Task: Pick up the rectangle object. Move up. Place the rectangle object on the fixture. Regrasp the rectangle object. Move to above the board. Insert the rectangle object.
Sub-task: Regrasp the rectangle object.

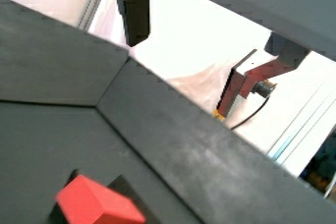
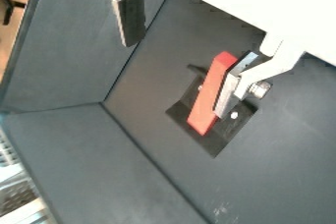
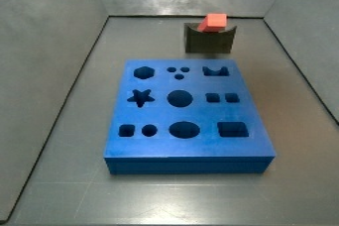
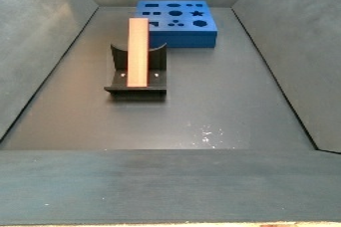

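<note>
The gripper grips the raised end [image 3: 216, 21] of the rectangle object next, which leaves its other end free for insertion into the board [image 3: 185, 111].
The red rectangle object [image 4: 138, 45] rests on the dark fixture [image 4: 135, 82], leaning along its top, toward one end of the grey floor. In a side view it shows end-on [image 3: 212, 21] on the fixture [image 3: 209, 41] behind the blue board [image 3: 185, 111]. The board lies flat with its several cut-outs empty [image 4: 180, 20]. The gripper is out of both side views. In a wrist view the gripper [image 2: 180, 71] is open and empty above the floor, with the object [image 2: 210, 92] and fixture [image 2: 197, 122] below beside one finger [image 2: 250, 76]. The object also shows in a wrist view [image 1: 98, 200] below the gripper [image 1: 182, 76].
Sloping grey walls [image 3: 73, 71] ring the floor on all sides [image 4: 47, 62]. A floor seam [image 2: 125, 81] runs under the gripper.
</note>
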### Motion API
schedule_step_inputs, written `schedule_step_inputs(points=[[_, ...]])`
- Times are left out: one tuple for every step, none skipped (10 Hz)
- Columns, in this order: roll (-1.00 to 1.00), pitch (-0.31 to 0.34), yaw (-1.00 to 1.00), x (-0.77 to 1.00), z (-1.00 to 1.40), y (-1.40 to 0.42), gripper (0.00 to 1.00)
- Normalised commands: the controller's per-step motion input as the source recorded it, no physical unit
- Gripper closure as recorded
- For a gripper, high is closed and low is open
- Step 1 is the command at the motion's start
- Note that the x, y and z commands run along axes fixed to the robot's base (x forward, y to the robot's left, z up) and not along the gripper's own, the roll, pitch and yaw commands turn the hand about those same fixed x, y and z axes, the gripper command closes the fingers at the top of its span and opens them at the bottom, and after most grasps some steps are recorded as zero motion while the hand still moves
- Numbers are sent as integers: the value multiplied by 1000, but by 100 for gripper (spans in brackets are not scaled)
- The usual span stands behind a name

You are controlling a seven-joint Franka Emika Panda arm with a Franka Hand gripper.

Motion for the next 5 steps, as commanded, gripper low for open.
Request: schedule_step_inputs(points=[[355,140,165,93,-2,-47,0],[224,102,183,82,4,-37,0],[240,25,161,27,-1000,44,0],[214,-7,160,28,-1000,42,0],[182,-41,144,36,-1000,38,0]])
